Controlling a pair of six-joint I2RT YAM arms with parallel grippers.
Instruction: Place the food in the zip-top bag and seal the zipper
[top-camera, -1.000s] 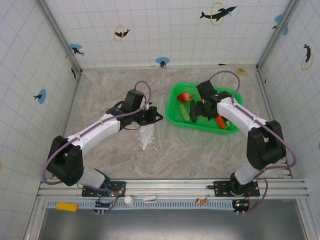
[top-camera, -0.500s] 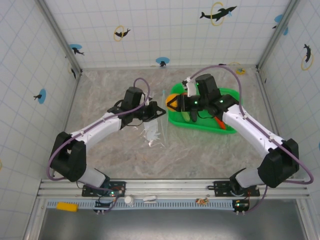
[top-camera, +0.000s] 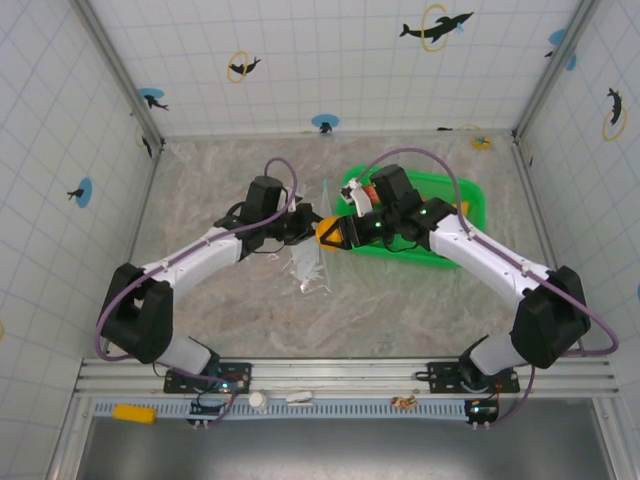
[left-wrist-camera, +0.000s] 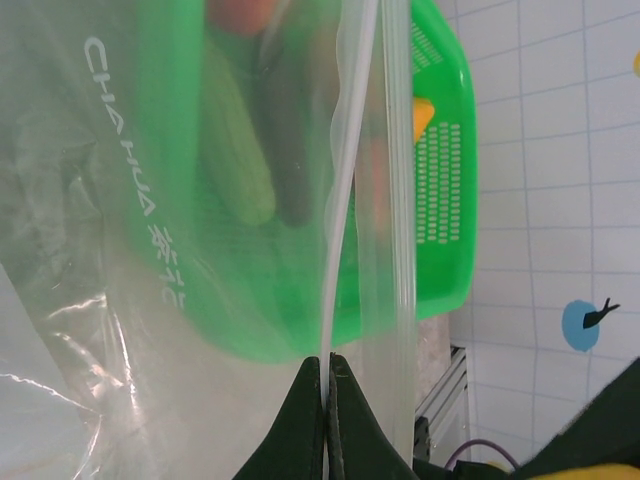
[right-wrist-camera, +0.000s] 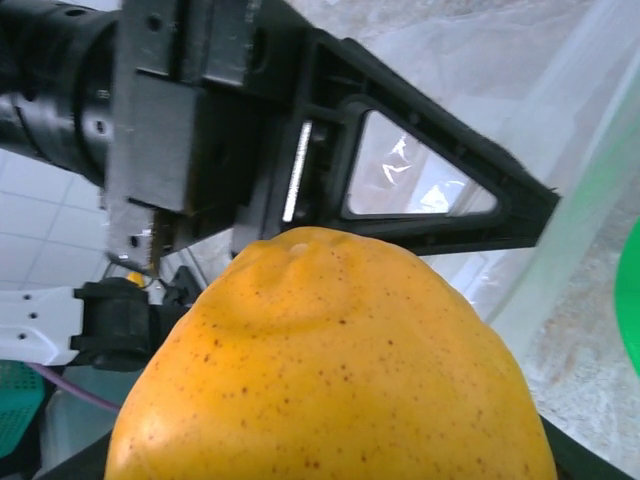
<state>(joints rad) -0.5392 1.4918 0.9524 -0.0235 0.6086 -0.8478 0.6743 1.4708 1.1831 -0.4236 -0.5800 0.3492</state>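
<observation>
The robot's right gripper should stay closed on the citrus until it has moved about 6 cm outward and about 4 cm down, into the bag's opening. The citrus hangs against the left gripper and would end up outside the bag (top-camera: 306, 265) if the right gripper opened now.
The clear zip-top bag (top-camera: 306, 265) lies crumpled on the marble table, its mouth end lifted. My left gripper (top-camera: 308, 226) is shut on one lip of the mouth, and the fingertips (left-wrist-camera: 318, 392) pinch the pale zipper (left-wrist-camera: 343, 200) strip. The other lip (left-wrist-camera: 400, 200) stands apart to the right. My right gripper (top-camera: 340, 234) is shut on the orange citrus (top-camera: 328, 233), held just right of the left gripper at the bag's mouth. In the right wrist view the citrus (right-wrist-camera: 340, 370) hides the right fingertips. Seen through the plastic, a cucumber (left-wrist-camera: 236, 150) and an eggplant (left-wrist-camera: 287, 150) lie in the basket.
The green mesh basket (top-camera: 458, 200) stands at the back right under my right forearm, with a strawberry (top-camera: 367, 190) at its left end. Tiled walls close the back and both sides. The left gripper's black body (right-wrist-camera: 300, 150) sits just left of the citrus.
My right arm has lifted the citrus out of the basket and carried it left to the bag's mouth. The left gripper has stayed shut on the bag's edge, shifting only slightly.
</observation>
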